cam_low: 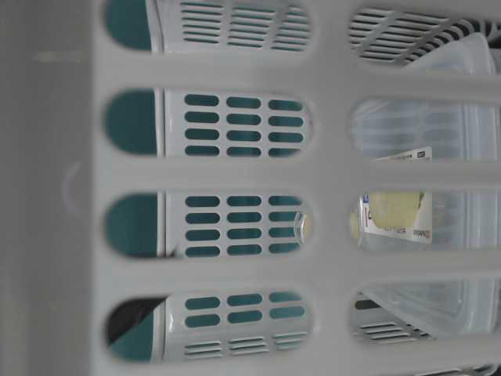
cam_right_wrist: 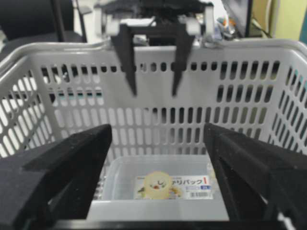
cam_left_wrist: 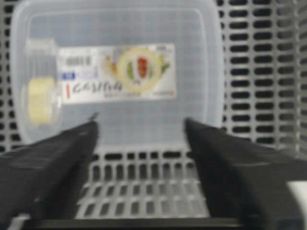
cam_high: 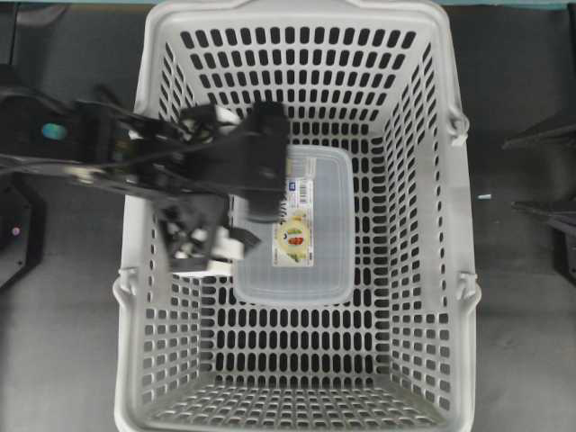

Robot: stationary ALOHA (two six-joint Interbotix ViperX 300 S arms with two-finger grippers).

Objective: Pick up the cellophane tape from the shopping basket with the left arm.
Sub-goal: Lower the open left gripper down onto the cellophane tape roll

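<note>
My left gripper grabs the cellophane tape by its outer rim (cam_left_wrist: 41, 99) next, to pick it out of the shopping basket.
The cellophane tape (cam_left_wrist: 41, 98), a small pale-yellow roll in clear wrapping, lies at the left end of the clear box (cam_left_wrist: 144, 24) in the left wrist view. The box lies on the floor of the grey shopping basket (cam_high: 464, 198). My left gripper (cam_left_wrist: 140, 123) is open and empty, and the tape is to the left of its left finger. In the overhead view the left gripper (cam_high: 270, 166) hangs over the box's left side and hides the tape. From the right wrist view the left gripper (cam_right_wrist: 153, 91) points down, above the basket. My right gripper (cam_right_wrist: 157, 129) is open and empty outside the basket.
The clear box (cam_high: 324, 261) with its white printed label fills the middle of the basket floor. The slotted basket walls (cam_right_wrist: 240, 96) rise on all sides of it. The basket wall (cam_low: 235, 70) fills the table-level view. Dark parts of the right arm (cam_high: 549, 211) show at the overhead view's right edge.
</note>
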